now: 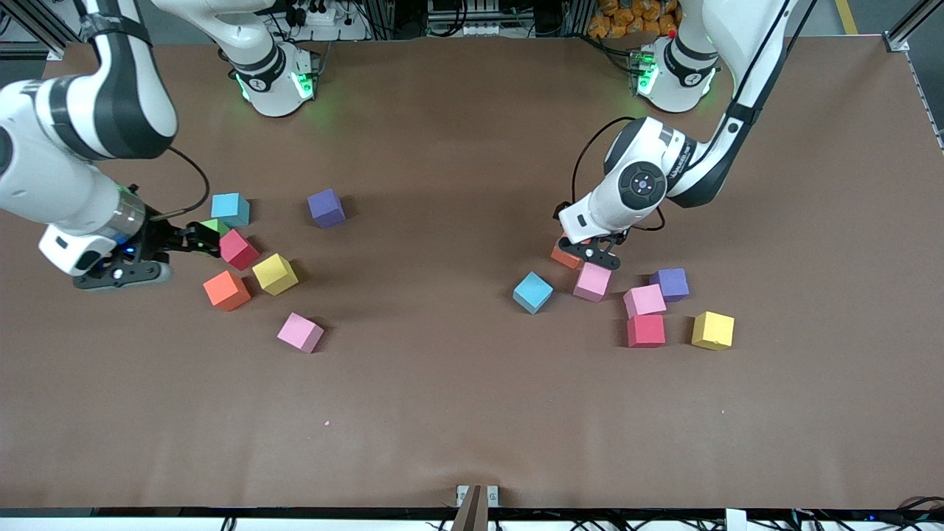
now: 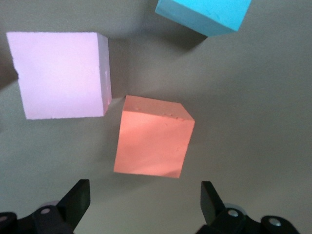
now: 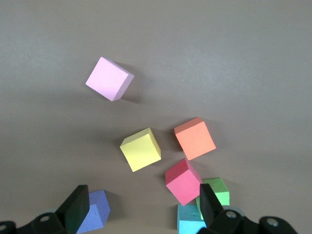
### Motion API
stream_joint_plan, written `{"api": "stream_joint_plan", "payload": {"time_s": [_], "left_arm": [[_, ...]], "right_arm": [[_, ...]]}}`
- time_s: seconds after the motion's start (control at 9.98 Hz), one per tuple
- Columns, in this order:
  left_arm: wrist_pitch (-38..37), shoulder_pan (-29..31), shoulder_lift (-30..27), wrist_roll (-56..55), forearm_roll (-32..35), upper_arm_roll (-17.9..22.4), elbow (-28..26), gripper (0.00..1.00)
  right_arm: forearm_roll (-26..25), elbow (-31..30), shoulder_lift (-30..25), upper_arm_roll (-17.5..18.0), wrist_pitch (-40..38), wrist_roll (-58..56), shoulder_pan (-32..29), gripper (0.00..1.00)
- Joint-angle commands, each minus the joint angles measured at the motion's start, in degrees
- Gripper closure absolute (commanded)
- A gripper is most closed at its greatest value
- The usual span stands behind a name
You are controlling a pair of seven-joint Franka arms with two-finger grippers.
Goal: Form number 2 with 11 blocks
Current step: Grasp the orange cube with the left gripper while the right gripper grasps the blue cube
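The left gripper isn't ready to close on the orange block [image 1: 565,257] [image 2: 153,139] and needs to move down about 5 cm first, because bare tabletop shows between the left gripper's fingers and the block.
The blocks lie loose in two groups, and no number 2 is in view. Toward the left arm's end, my left gripper [image 1: 594,254] hangs open low over an orange block [image 1: 565,257] [image 2: 153,139], which sits just ahead of its fingertips. A pink block [image 1: 592,282] [image 2: 61,73] and a light blue one [image 1: 532,292] [image 2: 204,14] lie beside it. Toward the right arm's end, my right gripper [image 1: 198,237] [image 3: 144,209] is open over a red block [image 1: 238,249] [image 3: 183,181] and a green cube [image 1: 214,226] [image 3: 217,191], holding nothing.
Near the right gripper lie light blue [image 1: 230,209], purple [image 1: 326,207], yellow [image 1: 275,273], orange [image 1: 226,290] and pink [image 1: 300,332] blocks. At the left arm's end sit pink [image 1: 644,301], purple [image 1: 670,284], red [image 1: 645,330] and yellow [image 1: 713,330] blocks.
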Motion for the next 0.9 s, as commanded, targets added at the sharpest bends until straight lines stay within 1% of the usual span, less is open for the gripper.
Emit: {"api": "stream_joint_plan", "payload": {"time_s": [0.0,0.2,0.5,0.8], "left_arm": [[2.6,-0.1,1.3,-0.6,1.5,0.0,-0.2,0.0],[3.8,-0.2,2.4,-0.6,1.6,0.0,-0.1,0.0],[6.6,-0.7,4.0,-0.7,2.1,0.0,0.1,0.0],[7.2,-1.2,5.1,-1.0,2.6,0.0,0.3,0.0]], "right_arm": [[-0.1,-4.9,-1.7,-0.3,4.5,0.7,0.5,0.0],[-0.1,-9.1,-3.1,-0.3,9.1,0.7,0.7,0.0],[-0.1,-9.4,-2.3,-0.3,10.2,-0.1,2.4,0.0],[0.1,-10.1,-2.2,-0.3,10.0,0.6,1.9,0.0]]}}
